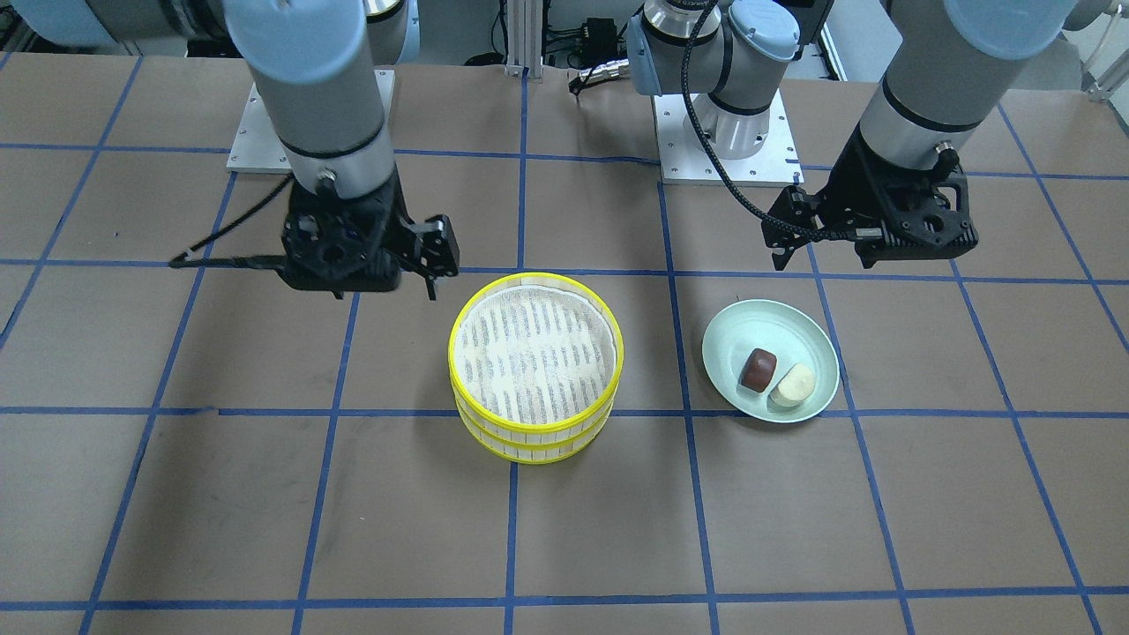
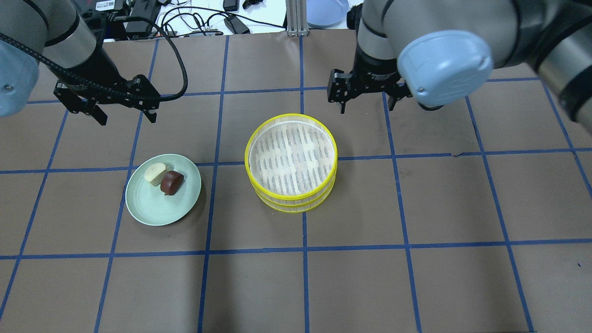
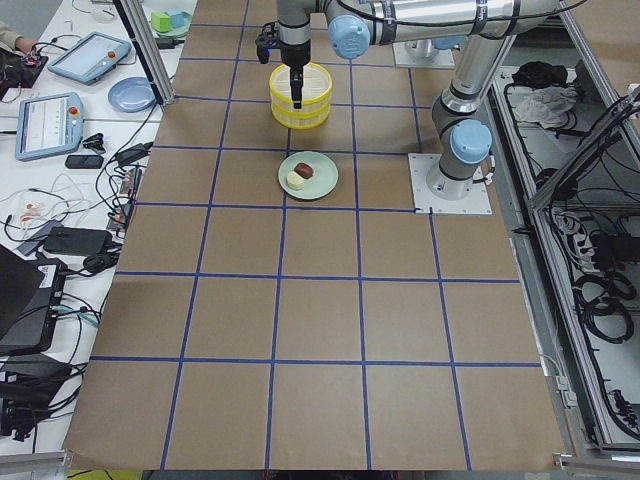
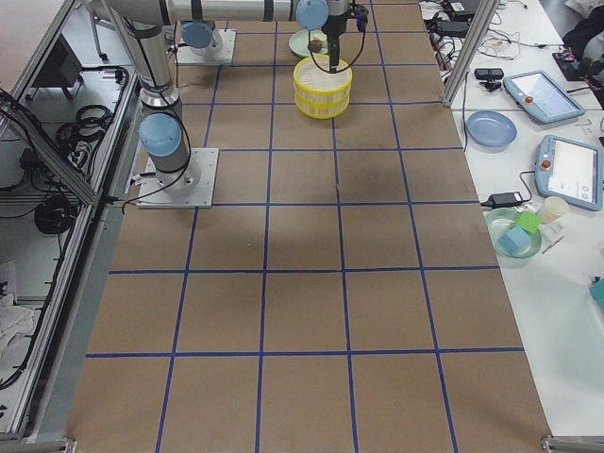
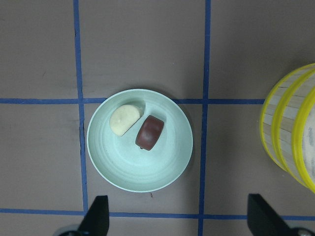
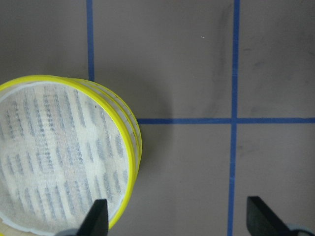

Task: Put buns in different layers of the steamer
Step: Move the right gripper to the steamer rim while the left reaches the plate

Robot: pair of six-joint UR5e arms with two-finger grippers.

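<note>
Next, my right gripper grabs the upper layer [image 1: 535, 354] by its thin yellow rim [image 1: 462, 317], since the layer is far wider than my open fingers.
Two yellow-rimmed steamer layers are stacked at the table's middle, the upper layer [image 2: 291, 157] on the lower layer [image 2: 296, 208]; its white cloth base is bare. The dark reddish-brown bun [image 2: 171, 182] and the cream-white bun [image 2: 155, 174] lie slightly apart on a pale green plate [image 2: 157, 210]. My left gripper [image 2: 127, 118] is open and empty, hovering behind the plate; its wrist view shows both buns [image 5: 149, 132] [image 5: 125, 119] below. My right gripper [image 2: 367, 105] is open and empty, hovering behind and to the right of the stack [image 6: 64, 157].
The table is brown paper with a blue tape grid. Both arm bases [image 1: 725, 150] stand at the robot's edge. Cables, tablets and a blue dish [image 4: 491, 127] lie on a side bench beyond the far edge.
</note>
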